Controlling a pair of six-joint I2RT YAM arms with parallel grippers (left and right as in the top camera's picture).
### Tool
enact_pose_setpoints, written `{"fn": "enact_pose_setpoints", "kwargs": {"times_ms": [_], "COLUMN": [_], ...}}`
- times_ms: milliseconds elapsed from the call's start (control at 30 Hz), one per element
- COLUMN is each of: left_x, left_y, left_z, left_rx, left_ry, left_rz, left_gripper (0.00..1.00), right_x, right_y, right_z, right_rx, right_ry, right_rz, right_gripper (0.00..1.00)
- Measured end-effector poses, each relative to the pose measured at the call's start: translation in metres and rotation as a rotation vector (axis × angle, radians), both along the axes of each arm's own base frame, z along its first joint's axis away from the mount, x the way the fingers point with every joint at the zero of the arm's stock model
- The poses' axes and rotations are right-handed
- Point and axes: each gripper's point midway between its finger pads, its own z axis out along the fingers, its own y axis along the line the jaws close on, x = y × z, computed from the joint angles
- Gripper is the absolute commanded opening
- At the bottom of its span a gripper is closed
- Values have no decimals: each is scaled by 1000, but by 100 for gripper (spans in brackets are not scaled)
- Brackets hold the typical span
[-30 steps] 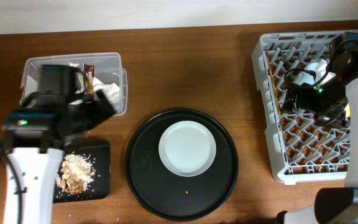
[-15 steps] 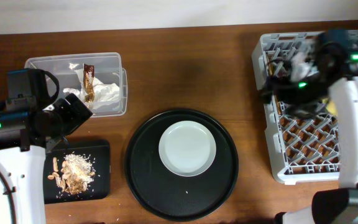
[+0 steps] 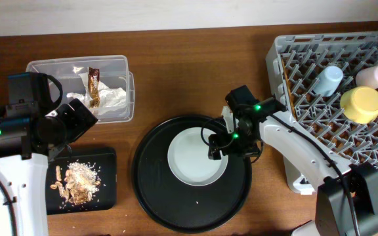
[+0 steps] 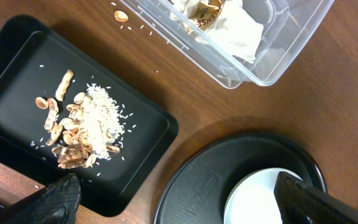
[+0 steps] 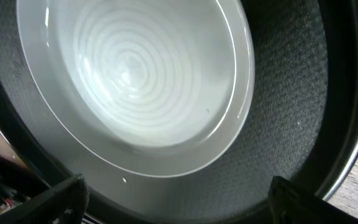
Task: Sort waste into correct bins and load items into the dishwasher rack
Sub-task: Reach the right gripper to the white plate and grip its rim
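The plate's rim on the rack side is the part my right gripper needs to grab next, so it can load the pale grey plate point(image 3: 192, 160) upright into the dishwasher rack. The plate's opposite edge stays free.
The pale grey plate point(image 3: 192, 160) lies on the round black tray point(image 3: 156, 190). My right gripper point(image 3: 218, 145) is open and empty, low over the plate's right edge; the right wrist view shows the plate point(image 5: 129, 74) just ahead of its fingers point(image 5: 179, 202). The rack point(image 3: 277, 85) holds the light-blue cup point(image 3: 327, 80), pink cup point(image 3: 375, 75) and yellow bowl point(image 3: 361, 103). The clear tub point(image 3: 44, 65) holds the napkin point(image 3: 113, 98) and wrapper point(image 3: 94, 85). Food scraps point(image 3: 77, 180) lie in the black tray point(image 3: 107, 196). My left gripper point(image 3: 77, 124) is open and empty between tub and tray. No chopsticks show.
The left wrist view shows the tub point(image 4: 272, 43), the black tray point(image 4: 17, 81) with scraps point(image 4: 82, 127), a few rice grains and a nut shell point(image 4: 123, 17) on the wooden table, and the round tray point(image 4: 210, 186). The rack stands on the table at the right of the top view.
My right arm has swung left from the rack to the plate on the round tray, uncovering the cups and bowl. My left arm pulled back from the tub, then held still.
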Motion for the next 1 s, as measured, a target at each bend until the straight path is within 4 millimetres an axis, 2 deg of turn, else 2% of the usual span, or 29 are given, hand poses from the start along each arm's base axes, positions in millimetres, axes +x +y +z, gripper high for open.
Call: {"fn": "enact_pose_setpoints", "kwargs": {"times_ms": [200, 333, 467, 667, 900, 1000], "left_x": [0, 0, 0, 0, 0, 0], "left_y": [0, 0, 0, 0, 0, 0], "left_z": [0, 0, 0, 0, 0, 0], "left_rx": [0, 0, 0, 0, 0, 0], "left_ry": [0, 0, 0, 0, 0, 0], "left_rz": [0, 0, 0, 0, 0, 0], "left_gripper": [99, 99, 99, 99, 99, 99], "right_x": [5, 12, 2, 1, -13, -10], "right_y": [-9, -9, -16, -17, -23, -21], "right_z": [-6, -19, -42, -50, -68, -68], "right_rx": [-65, -86, -125, -135, -150, -139], "right_ry": [7, 15, 66, 75, 106, 94], "right_rz": [-92, -126, -156, -168, -194, -198], "right_gripper": [64, 56, 55, 55, 43, 29]}}
